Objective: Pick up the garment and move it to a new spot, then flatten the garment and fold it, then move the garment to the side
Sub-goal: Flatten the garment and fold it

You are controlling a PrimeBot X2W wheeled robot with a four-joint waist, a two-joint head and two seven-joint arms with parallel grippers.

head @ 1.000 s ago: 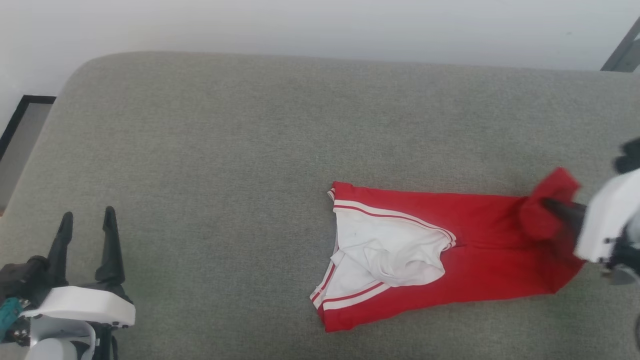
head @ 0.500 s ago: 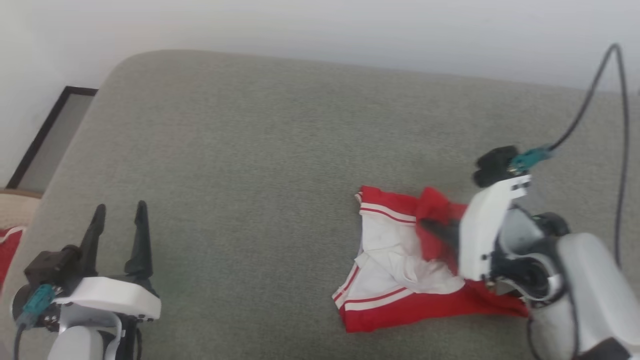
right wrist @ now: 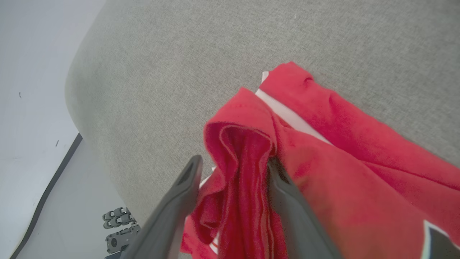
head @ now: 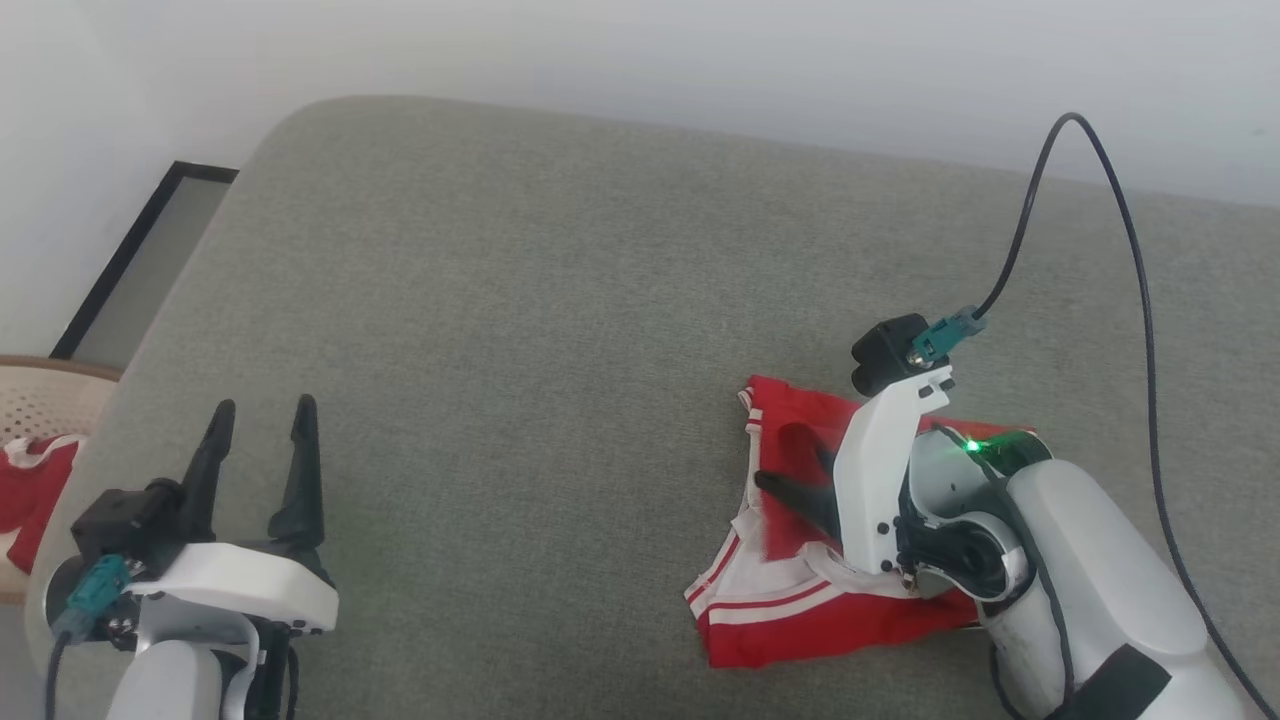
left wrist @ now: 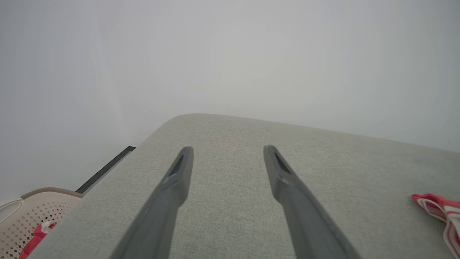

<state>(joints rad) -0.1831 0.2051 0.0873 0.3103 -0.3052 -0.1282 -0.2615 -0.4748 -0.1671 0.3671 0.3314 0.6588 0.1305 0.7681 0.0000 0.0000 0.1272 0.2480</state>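
My right gripper is to pinch the folded garment (right wrist: pixel 340 190) at its numbered end (right wrist: pixel 243 142), so that it can move the garment over to the side.
The garment (head: pixel 830 622), red with white striped trim, lies folded over itself on the grey cushioned surface (head: pixel 500 300), right of the middle. My right gripper (head: pixel 790 468) hovers low over its folded top layer, fingers pointing left. In the right wrist view the jaws of that gripper (right wrist: pixel 233 163) stand apart, with a raised fold of the red garment (right wrist: pixel 341 180) loose between them and leaning on one finger. My left gripper (head: pixel 260 415) rests open and empty at the lower left, far from the cloth. Past its gripper (left wrist: pixel 228 151), the left wrist view catches the garment's striped edge (left wrist: pixel 442 212).
A beige perforated basket (head: pixel 45 395) holding red cloth (head: pixel 30 490) stands off the surface's left edge, and the basket (left wrist: pixel 36 208) shows again at the left. A black cable (head: pixel 1100 180) arcs from my right wrist. A pale wall runs behind the far edge.
The head camera has swung, shifting the whole picture. My right gripper carried the red hem leftward over the garment, doubling it, and its jaws have opened. The left gripper stayed open.
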